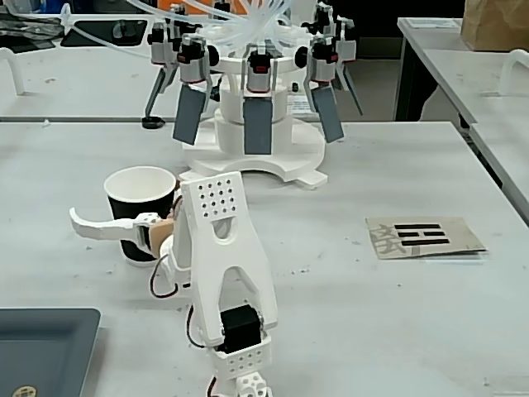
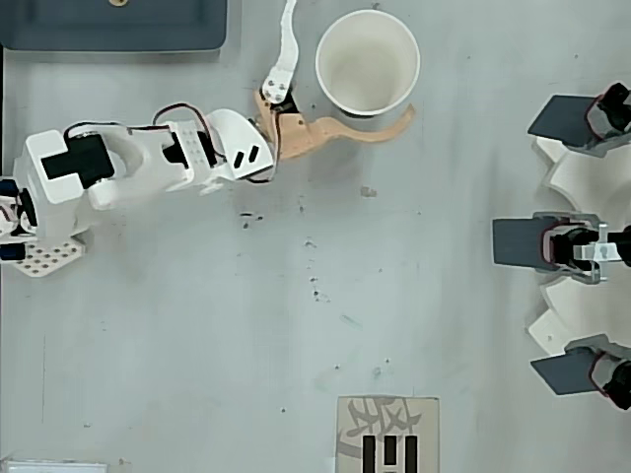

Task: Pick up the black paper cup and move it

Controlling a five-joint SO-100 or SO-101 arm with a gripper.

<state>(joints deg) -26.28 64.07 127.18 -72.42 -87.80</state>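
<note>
I should grab the cup by its black side (image 1: 147, 210) next, so the black paper cup's white rim (image 1: 137, 169) stays free while I move the cup.
The black paper cup (image 1: 139, 217) stands upright with its white inside (image 2: 367, 61) showing from above. My gripper (image 2: 350, 57) is open around it. In the overhead view the white finger (image 2: 286, 49) runs along the cup's left side toward the top edge. The orange finger (image 2: 345, 129) curves just under the cup's lower rim. In the fixed view my gripper (image 1: 124, 215) reaches the cup from the right; its white finger (image 1: 95, 226) sticks out in front of and left of the cup. The orange finger is mostly hidden behind my arm (image 1: 216, 248). Whether either finger touches the cup is unclear.
A white machine (image 1: 256, 141) with dark grey paddles (image 2: 527, 242) stands beyond the cup. A dark tray (image 1: 45, 347) lies at the near left of the fixed view. A paper card with black stripes (image 1: 423, 236) lies to the right. Other tables stand behind.
</note>
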